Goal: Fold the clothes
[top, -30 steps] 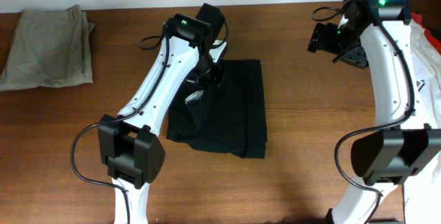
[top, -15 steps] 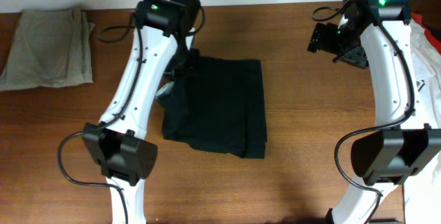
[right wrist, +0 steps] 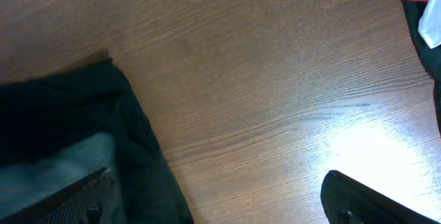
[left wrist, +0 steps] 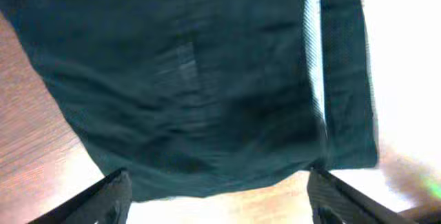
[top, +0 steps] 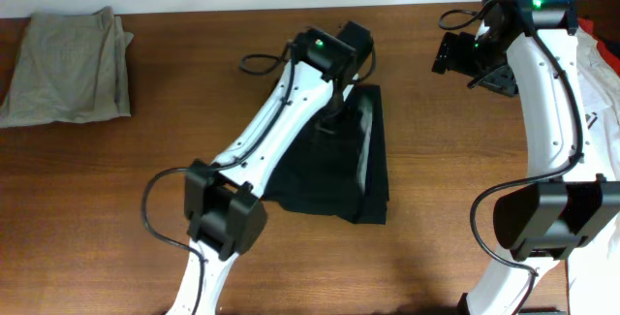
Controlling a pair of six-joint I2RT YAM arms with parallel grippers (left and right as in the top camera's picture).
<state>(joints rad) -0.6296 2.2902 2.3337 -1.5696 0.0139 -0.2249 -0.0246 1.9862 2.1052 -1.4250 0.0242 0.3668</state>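
My left gripper is going to grab the dark garment next by the side (left wrist: 63, 105) opposite its folded-over edge, to lay it folded on the khaki garment.
A dark garment (top: 334, 165) lies folded in the middle of the wooden table (top: 116, 208), its right edge doubled over. My left arm (top: 291, 111) reaches across it from the front. In the left wrist view the dark cloth (left wrist: 193, 79) fills the picture, and my left gripper (left wrist: 220, 207) hangs open above its edge with nothing between the fingers (left wrist: 103, 196). My right gripper (right wrist: 224, 203) stands open over bare wood at the back right, beside the garment's corner (right wrist: 69, 134), holding nothing.
A folded khaki garment (top: 68, 63) lies at the back left corner. White clothes (top: 603, 92) with a red patch are piled along the right edge, under the right arm (top: 542, 92). The table's far edge runs just behind both arms.
The left arm has swung right across the dark garment, carrying its left part over, and its jaws have opened and let go. The garment now lies narrower and further right. The right arm is still.
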